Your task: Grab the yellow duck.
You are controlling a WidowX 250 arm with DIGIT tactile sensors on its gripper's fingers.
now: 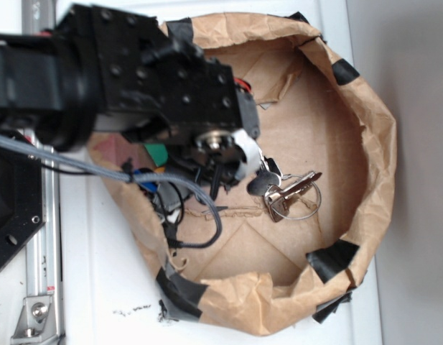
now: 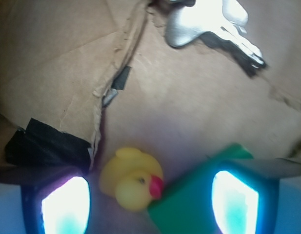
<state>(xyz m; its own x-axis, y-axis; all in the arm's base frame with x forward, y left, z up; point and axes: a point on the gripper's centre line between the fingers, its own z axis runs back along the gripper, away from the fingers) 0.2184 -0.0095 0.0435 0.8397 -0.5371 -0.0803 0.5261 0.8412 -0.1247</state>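
Observation:
My gripper grips the yellow duck by its round body (image 2: 123, 169) next, to take the duck from beside the green block (image 2: 191, 204).
The yellow duck (image 2: 132, 179) with its red beak lies on the brown paper floor in the wrist view, its beak touching a green block (image 2: 191, 204). My gripper (image 2: 150, 207) is open, one finger on either side of the duck and the block, with the left finger (image 2: 65, 204) close to the duck and the right finger (image 2: 235, 202) over the block's far side. In the exterior view the arm (image 1: 135, 79) hides the duck; only a bit of the green block (image 1: 156, 152) shows beneath it.
A bunch of silver keys (image 1: 282, 190) on a ring lies in the middle of the paper-lined basket (image 1: 372, 144); the keys (image 2: 213, 22) sit ahead of the gripper. Black tape (image 2: 45, 146) patches the paper wall at left. Grey cables (image 1: 171, 190) trail under the arm.

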